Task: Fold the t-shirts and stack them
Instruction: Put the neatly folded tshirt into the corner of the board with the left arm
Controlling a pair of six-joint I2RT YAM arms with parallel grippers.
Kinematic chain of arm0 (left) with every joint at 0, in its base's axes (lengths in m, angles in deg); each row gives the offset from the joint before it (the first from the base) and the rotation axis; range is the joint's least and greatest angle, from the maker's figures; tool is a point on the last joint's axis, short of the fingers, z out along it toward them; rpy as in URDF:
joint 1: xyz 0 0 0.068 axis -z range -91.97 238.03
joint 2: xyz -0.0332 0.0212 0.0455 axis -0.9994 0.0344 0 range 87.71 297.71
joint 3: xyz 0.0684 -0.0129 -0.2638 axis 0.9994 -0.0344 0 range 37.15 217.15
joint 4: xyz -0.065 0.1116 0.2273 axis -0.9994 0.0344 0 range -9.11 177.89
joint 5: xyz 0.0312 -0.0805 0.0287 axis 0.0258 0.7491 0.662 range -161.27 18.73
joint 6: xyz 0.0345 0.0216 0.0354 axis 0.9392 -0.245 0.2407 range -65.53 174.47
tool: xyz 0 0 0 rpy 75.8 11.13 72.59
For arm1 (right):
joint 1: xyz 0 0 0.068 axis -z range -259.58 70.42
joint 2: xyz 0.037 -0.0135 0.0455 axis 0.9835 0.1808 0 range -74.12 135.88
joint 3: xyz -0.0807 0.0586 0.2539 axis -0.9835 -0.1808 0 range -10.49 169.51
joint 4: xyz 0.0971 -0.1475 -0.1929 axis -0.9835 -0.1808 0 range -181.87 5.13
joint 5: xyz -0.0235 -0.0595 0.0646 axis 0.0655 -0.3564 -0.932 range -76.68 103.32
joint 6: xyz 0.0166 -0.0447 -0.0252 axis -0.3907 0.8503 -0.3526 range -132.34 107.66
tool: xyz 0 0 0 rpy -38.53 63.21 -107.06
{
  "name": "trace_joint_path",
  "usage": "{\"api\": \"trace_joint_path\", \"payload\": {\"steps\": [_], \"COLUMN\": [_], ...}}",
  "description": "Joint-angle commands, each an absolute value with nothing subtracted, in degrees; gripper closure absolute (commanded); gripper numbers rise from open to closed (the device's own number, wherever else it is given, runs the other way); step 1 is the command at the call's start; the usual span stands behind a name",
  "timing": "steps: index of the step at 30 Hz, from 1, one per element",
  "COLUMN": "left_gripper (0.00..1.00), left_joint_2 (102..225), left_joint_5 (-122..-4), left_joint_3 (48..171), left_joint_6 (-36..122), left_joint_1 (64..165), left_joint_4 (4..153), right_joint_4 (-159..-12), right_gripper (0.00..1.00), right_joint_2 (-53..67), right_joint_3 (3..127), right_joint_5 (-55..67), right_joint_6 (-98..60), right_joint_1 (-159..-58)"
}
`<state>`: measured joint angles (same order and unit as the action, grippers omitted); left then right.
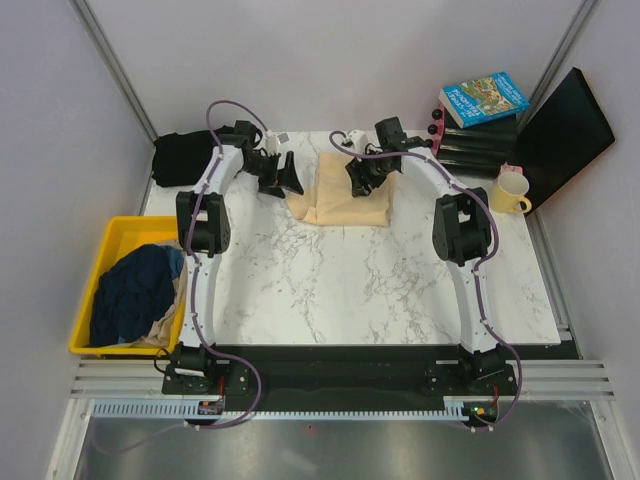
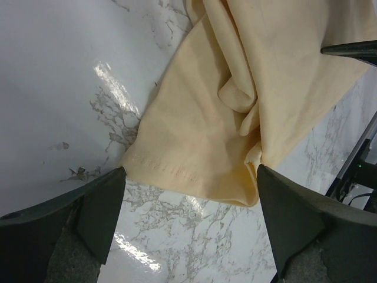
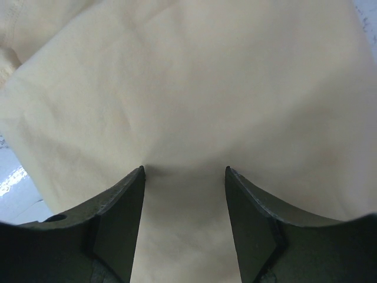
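The cream-yellow t-shirt needs to be dragged over and stacked, so my left gripper should next grab it by its hemmed-corner side [image 1: 297, 204], which faces the black t-shirt [image 1: 180, 157].
A pale cream-yellow t-shirt [image 1: 338, 198] lies partly folded at the back middle of the marble table. My left gripper [image 1: 281, 177] is open just left of its left edge; in the left wrist view the shirt's hemmed corner [image 2: 194, 171] lies between the wide-apart fingers. My right gripper [image 1: 362, 178] is open and presses its fingertips down on the shirt's upper right part [image 3: 188, 118]. A black t-shirt [image 1: 180, 157] lies folded at the back left corner. A dark navy t-shirt [image 1: 135, 290] is heaped in the yellow bin.
The yellow bin [image 1: 100, 262] stands off the table's left edge, with some cream cloth under the navy one. Books [image 1: 482, 100], black trays, a black board [image 1: 562, 135] and a yellow mug [image 1: 510, 193] crowd the back right corner.
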<state>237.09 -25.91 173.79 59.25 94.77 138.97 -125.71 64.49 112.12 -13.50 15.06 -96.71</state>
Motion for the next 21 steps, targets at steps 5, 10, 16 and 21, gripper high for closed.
{"api": "trace_joint_path", "payload": {"steps": [5,10,16,21], "left_gripper": [0.0,0.0,0.0,0.0], "left_joint_2": [240.37,241.96,242.93,243.54], "left_joint_5": [-28.21,-26.89,-26.09,-25.3], "left_joint_3": [176.36,178.04,179.35,179.88], "left_joint_6": [58.25,56.15,55.09,52.28], "left_joint_1": [99.01,100.42,101.91,103.15], "left_joint_4": [136.35,135.65,133.54,131.87], "right_joint_4": [-127.15,-127.24,-127.5,-127.5], "right_gripper": [0.37,0.37,0.38,0.39], "right_joint_2": [65.54,65.54,64.75,63.26], "right_joint_3": [116.86,116.87,115.2,112.3], "right_joint_5": [-12.87,-12.95,-12.6,-11.55], "right_joint_6": [14.29,14.2,14.2,15.34], "right_joint_1": [-96.81,-96.9,-96.9,-96.81]}}
